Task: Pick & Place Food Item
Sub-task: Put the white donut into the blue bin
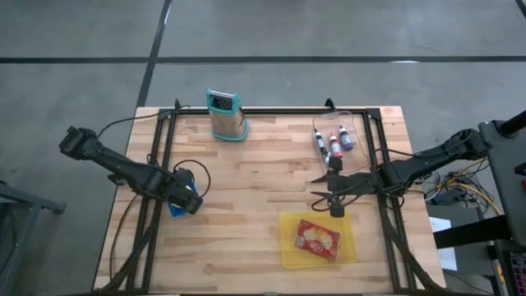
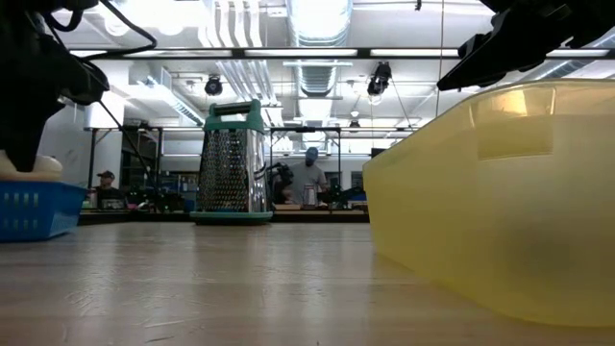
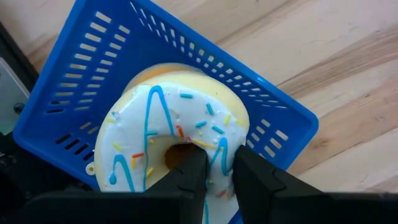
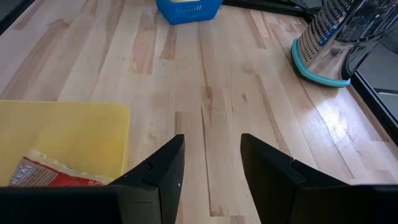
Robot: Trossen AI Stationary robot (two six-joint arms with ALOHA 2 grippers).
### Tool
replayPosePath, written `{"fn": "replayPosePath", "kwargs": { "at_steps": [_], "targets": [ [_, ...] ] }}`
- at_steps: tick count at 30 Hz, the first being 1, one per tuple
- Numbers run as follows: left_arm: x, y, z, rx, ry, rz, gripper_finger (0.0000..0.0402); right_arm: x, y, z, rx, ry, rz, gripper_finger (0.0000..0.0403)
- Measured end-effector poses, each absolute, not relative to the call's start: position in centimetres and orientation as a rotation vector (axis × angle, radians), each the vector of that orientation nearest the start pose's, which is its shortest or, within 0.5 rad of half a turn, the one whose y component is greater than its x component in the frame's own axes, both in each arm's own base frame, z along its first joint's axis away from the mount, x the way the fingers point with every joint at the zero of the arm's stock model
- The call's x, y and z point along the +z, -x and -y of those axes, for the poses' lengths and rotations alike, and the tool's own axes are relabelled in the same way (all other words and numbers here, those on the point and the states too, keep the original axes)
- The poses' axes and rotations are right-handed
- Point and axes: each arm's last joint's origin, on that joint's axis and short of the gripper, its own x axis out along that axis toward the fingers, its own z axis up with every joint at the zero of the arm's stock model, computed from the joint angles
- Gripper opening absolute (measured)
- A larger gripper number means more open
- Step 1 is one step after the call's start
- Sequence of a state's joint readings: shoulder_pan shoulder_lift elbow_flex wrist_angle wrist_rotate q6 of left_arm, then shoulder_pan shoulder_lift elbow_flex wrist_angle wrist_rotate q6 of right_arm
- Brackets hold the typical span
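Observation:
My left gripper opens now, since the iced donut hangs low inside the blue basket's sides in the left wrist view.
A toy donut [image 3: 168, 124] with white icing and coloured sprinkles sits in a blue slotted basket [image 3: 81, 68] at the table's left side. My left gripper [image 1: 186, 199] points straight down over the basket [image 1: 177, 210] and is shut on the donut. In the low view the donut's pale edge [image 2: 34, 165] shows above the basket's rim [image 2: 34, 207]. My right gripper [image 4: 211, 177] hangs open above the bare wood at the right [image 1: 330, 191], just beyond a yellow tray [image 1: 288, 255], with nothing between its fingers. My left gripper pinches the donut's ring [image 3: 219, 163] from above, fingers pointing down. One finger [image 3: 194, 174] stands at the edge of the hole and the other [image 3: 249, 177] outside the ring. The donut lies tilted within the basket's walls; whether it rests on the basket's floor I cannot tell.
The yellow tray [image 4: 62, 130] holds a red food packet [image 1: 318, 238]. A metal box grater with teal trim [image 1: 226, 115] stands at the far edge. A clear container with small bottles [image 1: 335, 140] sits at the far right. Bare wood lies in the table's middle.

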State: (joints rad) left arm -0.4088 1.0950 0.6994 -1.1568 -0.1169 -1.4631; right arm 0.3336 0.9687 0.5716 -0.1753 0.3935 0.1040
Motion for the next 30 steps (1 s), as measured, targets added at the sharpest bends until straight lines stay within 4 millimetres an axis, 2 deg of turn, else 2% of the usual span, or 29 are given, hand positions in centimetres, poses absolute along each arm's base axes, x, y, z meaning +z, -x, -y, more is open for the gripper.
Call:
{"fn": "replayPosePath", "kwargs": {
  "at_steps": [16,30],
  "targets": [
    [20.25,-14.02,5.71,0.833,0.761,-1.302,0.0077,23.05,-19.17,-5.47,-0.086,0.102,-0.53,0.015],
    [20.24,-14.08,5.73,0.831,0.768,-1.296,0.0193,23.05,-19.17,-5.47,-0.085,0.102,-0.53,0.015]
  ]
}}
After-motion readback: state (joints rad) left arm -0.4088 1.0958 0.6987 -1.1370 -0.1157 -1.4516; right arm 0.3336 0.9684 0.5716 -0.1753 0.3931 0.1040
